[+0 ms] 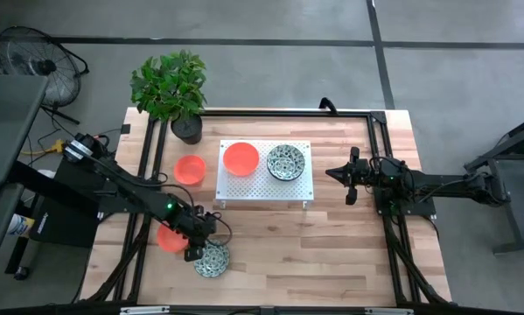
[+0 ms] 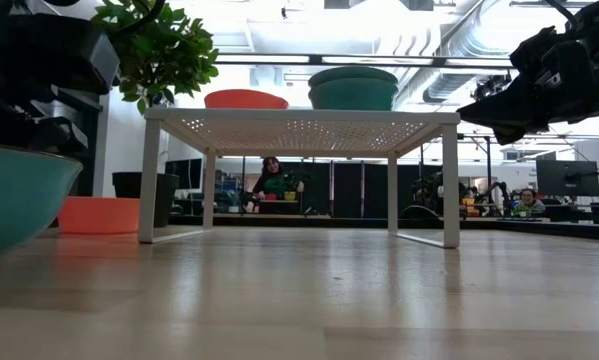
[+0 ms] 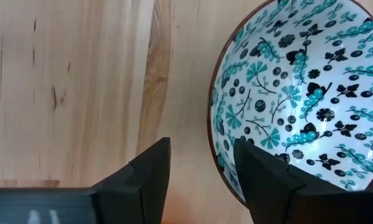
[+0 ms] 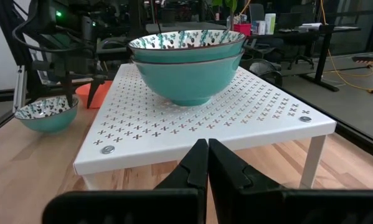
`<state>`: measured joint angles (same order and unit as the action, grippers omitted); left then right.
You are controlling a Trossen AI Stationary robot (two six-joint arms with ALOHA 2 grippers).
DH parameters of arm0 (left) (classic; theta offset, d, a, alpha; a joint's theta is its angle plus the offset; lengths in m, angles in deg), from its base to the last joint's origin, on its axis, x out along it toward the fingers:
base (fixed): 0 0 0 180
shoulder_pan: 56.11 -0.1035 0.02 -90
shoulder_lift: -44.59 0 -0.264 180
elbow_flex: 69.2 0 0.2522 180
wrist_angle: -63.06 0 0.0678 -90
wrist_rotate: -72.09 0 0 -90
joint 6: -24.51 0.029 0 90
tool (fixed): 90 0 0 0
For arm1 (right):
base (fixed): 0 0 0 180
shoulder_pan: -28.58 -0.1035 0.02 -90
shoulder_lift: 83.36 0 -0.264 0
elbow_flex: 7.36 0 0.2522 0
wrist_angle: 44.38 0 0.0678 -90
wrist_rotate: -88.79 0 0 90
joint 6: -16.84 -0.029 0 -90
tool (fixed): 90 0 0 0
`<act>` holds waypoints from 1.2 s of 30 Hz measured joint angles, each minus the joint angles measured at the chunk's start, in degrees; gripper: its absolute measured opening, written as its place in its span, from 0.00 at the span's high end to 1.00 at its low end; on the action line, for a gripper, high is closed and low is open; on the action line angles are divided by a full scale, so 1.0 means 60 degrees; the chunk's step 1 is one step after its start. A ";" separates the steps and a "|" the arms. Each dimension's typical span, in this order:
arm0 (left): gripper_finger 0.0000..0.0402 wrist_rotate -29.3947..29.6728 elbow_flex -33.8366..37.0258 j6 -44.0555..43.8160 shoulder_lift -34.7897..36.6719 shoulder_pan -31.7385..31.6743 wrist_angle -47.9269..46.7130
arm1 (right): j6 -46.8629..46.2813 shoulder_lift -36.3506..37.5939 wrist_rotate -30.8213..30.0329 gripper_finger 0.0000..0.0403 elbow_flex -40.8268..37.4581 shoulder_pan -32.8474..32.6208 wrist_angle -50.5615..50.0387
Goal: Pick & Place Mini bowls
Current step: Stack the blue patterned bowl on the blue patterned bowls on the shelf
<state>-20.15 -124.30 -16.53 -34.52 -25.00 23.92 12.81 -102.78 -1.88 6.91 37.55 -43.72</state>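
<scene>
My left gripper's fingers reach down past the bowl's rim (image 1: 198,266) (image 3: 212,134), one inside, one over the wood tabletop, so my left gripper closes next. Closing now would catch the speckled bowl.
Two speckled mini bowls sit stacked (image 1: 287,162) (image 4: 186,62) on the white rack, beside an orange bowl (image 1: 241,158). A second orange bowl (image 1: 190,170) stands on the table left of the rack. A third (image 1: 168,237) lies partly under my left arm. The third speckled bowl (image 1: 212,259) (image 3: 298,93) rests on the table near the front edge. My left gripper (image 1: 196,241) (image 3: 202,168) is open just above that bowl's rim (image 3: 218,149), one finger over the inside and one outside. My right gripper (image 1: 349,179) (image 4: 208,162) is shut and hovers right of the rack.
The white perforated rack (image 1: 235,188) stands mid-table on thin legs. A potted plant (image 1: 176,92) sits at the far left corner. Black frame rails (image 1: 380,157) run along the table's sides. Bare wood lies between the rack and the near edge.
</scene>
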 joint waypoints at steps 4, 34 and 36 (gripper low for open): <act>0.57 -0.0041 0.0000 0.0000 0.0000 0.0000 -0.0001 | 0.0000 0.0000 0.0000 1.00 0.0000 0.0000 -0.0001; 0.99 -0.0148 -0.0072 0.1116 0.0000 0.0000 0.0860 | 0.0002 0.0000 0.0000 1.00 -0.0001 0.0000 0.0000; 0.99 -0.0082 -0.0210 0.1242 -0.0007 0.0000 0.0836 | 0.0000 0.0000 0.0000 1.00 0.0000 0.0000 0.0000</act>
<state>-20.65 -125.56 -9.08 -34.56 -25.00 28.94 12.81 -102.78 -1.88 6.91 37.55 -43.72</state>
